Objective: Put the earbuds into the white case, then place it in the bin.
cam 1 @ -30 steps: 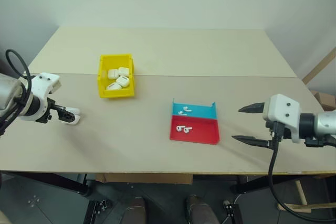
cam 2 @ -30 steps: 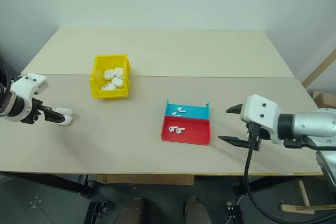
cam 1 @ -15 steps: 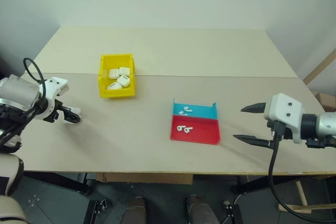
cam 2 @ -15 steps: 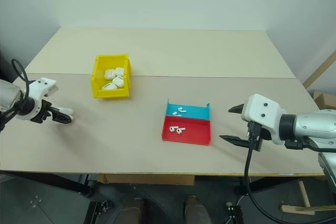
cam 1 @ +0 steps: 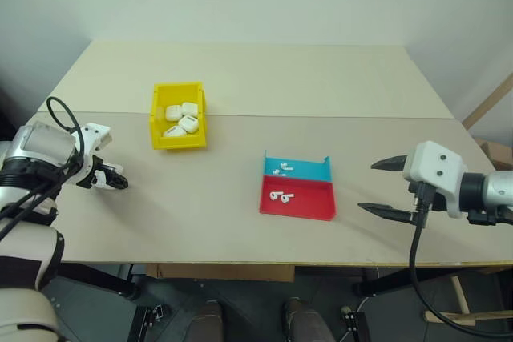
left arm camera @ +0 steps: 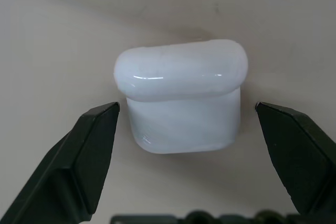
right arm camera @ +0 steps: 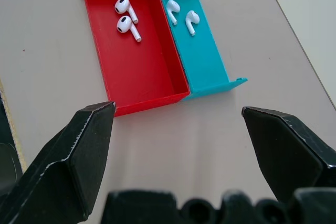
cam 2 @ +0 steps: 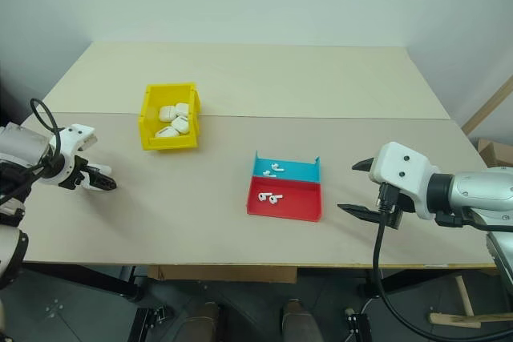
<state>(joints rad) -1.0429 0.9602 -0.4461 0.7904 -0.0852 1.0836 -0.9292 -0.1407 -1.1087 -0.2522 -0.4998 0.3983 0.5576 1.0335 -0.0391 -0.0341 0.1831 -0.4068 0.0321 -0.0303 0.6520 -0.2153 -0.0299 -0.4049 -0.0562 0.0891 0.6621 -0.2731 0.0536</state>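
The white case's lower body (left arm camera: 184, 124) has my left gripper's fingers beside both its sides, so my left gripper would catch the case if it closed now and needs to close.
A white case (left arm camera: 181, 98) with its lid shut lies on the table at the far left. My left gripper (cam 1: 111, 180) points down over it, open. One black finger stands on each side of the case, and both are clear of it. Two earbuds (cam 1: 280, 196) lie in the red half of a shallow tray, and two more earbuds (cam 1: 280, 170) lie in the cyan half. My right gripper (cam 1: 366, 187) hovers open and empty to the right of the tray. The yellow bin (cam 1: 155, 118) stands at the back left.
Several white cases (cam 1: 181, 120) lie inside the yellow bin. The red-and-cyan tray (cam 1: 311, 203) sits mid-table, between the two arms. The table's front edge runs well in front of both grippers. A seam crosses the tabletop under the bin.
My left gripper has come down and forward over the white case, which now sits between its fingers and is covered in the head views. The right gripper has stayed in place.
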